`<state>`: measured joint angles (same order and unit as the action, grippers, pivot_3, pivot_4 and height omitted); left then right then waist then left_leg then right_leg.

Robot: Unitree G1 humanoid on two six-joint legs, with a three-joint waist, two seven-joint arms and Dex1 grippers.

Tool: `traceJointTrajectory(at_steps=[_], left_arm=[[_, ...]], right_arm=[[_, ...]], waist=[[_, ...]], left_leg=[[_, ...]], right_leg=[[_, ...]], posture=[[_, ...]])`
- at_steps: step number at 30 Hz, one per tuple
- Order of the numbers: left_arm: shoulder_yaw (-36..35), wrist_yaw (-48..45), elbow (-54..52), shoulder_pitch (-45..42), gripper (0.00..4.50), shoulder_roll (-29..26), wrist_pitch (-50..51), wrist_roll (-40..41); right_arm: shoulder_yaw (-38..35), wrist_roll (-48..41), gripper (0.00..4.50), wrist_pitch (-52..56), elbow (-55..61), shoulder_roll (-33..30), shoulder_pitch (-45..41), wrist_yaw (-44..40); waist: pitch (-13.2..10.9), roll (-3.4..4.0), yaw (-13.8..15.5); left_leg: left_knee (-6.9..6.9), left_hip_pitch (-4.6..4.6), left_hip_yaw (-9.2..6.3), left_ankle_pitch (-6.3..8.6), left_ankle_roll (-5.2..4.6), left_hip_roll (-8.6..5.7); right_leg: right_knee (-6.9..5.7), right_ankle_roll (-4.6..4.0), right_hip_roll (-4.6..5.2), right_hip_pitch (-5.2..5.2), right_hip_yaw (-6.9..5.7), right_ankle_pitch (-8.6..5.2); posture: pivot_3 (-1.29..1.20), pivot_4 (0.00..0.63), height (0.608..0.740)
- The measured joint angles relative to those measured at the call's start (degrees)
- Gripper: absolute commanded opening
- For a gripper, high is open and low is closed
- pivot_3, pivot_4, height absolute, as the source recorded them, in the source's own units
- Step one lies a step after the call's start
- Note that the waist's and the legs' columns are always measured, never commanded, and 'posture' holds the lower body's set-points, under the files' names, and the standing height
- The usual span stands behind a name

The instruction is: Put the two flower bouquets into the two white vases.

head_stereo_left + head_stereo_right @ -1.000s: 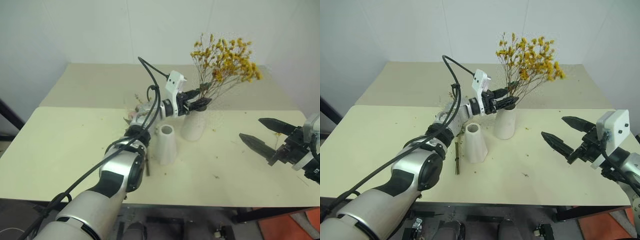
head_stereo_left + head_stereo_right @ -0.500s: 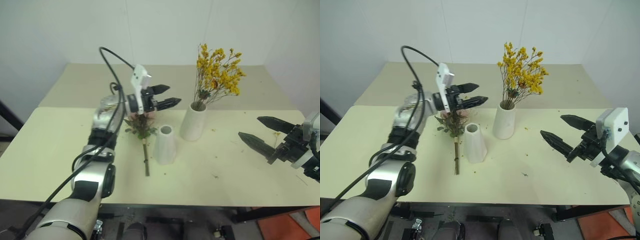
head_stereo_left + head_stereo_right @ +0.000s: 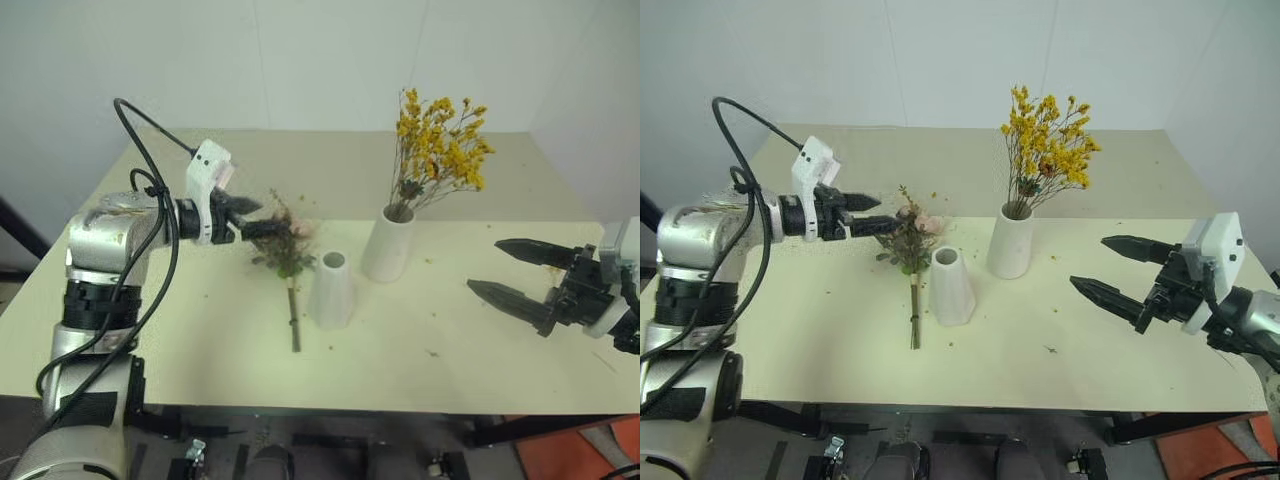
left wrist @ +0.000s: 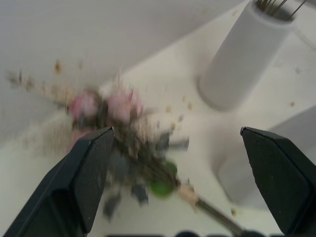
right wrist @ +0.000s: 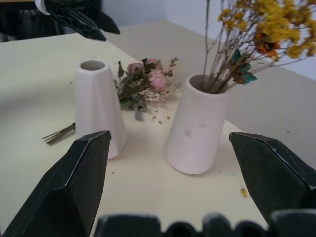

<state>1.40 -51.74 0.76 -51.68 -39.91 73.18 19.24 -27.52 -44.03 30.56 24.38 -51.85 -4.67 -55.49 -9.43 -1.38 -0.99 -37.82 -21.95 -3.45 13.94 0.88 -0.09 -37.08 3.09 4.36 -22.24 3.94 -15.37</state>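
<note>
I need to grab the tied stem [image 3: 291, 287] [image 4: 189, 194] below the rose bouquet's head with my left gripper next, because delicate pink petals and thin leaves crowd that head.
The yellow bouquet [image 3: 440, 140] stands upright in the wider white vase [image 3: 388, 245]. The slimmer cone vase [image 3: 331, 289] stands just in front and to its left, with nothing in it. The rose bouquet [image 3: 285, 248] lies flat on the table left of the cone vase, its stems [image 3: 294, 325] pointing toward the front edge. My left gripper [image 3: 272, 220] hovers open at the left side of the rose heads, holding nothing. At the right of the table my right gripper [image 3: 484, 265] is open and holds nothing, its fingers pointing toward the vases.
The cream table [image 3: 150, 330] has small dried flower crumbs [image 3: 432, 352] scattered on it. A second tabletop [image 3: 200, 165] adjoins at the back, against a white wall. A black cable [image 3: 140, 120] loops over my left arm.
My left gripper has drawn away from the yellow bouquet's stems at the wider vase and swung left to the rose bouquet. The yellow bouquet stays in the vase. The right gripper turned slightly.
</note>
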Motion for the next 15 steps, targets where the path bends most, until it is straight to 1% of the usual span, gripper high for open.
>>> traceJointTrajectory(at_steps=[4,7,9,12,15], left_arm=[[3.8,4.5,-1.0,-0.6,4.49,0.5,10.9,0.6],[5.3,9.1,0.2,-2.6,4.49,3.4,16.9,0.3],[5.8,11.9,2.9,-4.0,4.49,4.7,18.5,0.4],[6.2,14.5,6.2,-4.7,4.49,5.6,18.8,0.7],[6.6,17.0,9.0,-4.8,4.49,7.7,19.0,2.0]], right_arm=[[1.3,0.0,4.50,0.0,-1.4,-0.6,-2.2,-1.1],[2.1,0.1,4.50,0.0,-2.0,-0.7,-3.0,-1.9],[2.2,0.1,4.50,0.0,-2.2,-1.4,-3.4,-2.4],[2.2,0.1,4.50,0.0,-2.5,-2.4,-3.7,-3.2],[2.2,0.0,4.50,0.0,-2.5,-3.2,-4.1,-4.2]], waist=[[0.0,-0.01,0.0],[0.0,-0.02,0.2],[0.0,-0.02,0.1],[0.0,-0.02,-0.2],[0.0,-0.02,-0.2]], left_leg=[[0.00,-0.02,0.00,0.00,0.00,0.00],[0.00,-0.04,0.00,0.00,0.00,-0.02],[0.00,-0.03,0.00,0.00,0.00,-0.01],[0.01,-0.02,0.00,0.00,0.00,-0.01],[0.00,-0.02,0.00,0.00,0.00,-0.01]], right_leg=[[0.02,0.00,0.00,-0.01,0.00,0.00],[0.02,0.00,0.01,-0.02,0.00,0.00],[0.01,0.00,0.00,-0.03,0.00,0.00],[0.01,0.00,0.00,-0.03,0.01,0.00],[0.01,-0.01,0.02,-0.03,0.01,0.00]], posture=[[0.00,0.150,0.740],[0.00,0.150,0.740],[0.00,0.150,0.740],[0.00,0.150,0.740],[0.00,0.150,0.740]])
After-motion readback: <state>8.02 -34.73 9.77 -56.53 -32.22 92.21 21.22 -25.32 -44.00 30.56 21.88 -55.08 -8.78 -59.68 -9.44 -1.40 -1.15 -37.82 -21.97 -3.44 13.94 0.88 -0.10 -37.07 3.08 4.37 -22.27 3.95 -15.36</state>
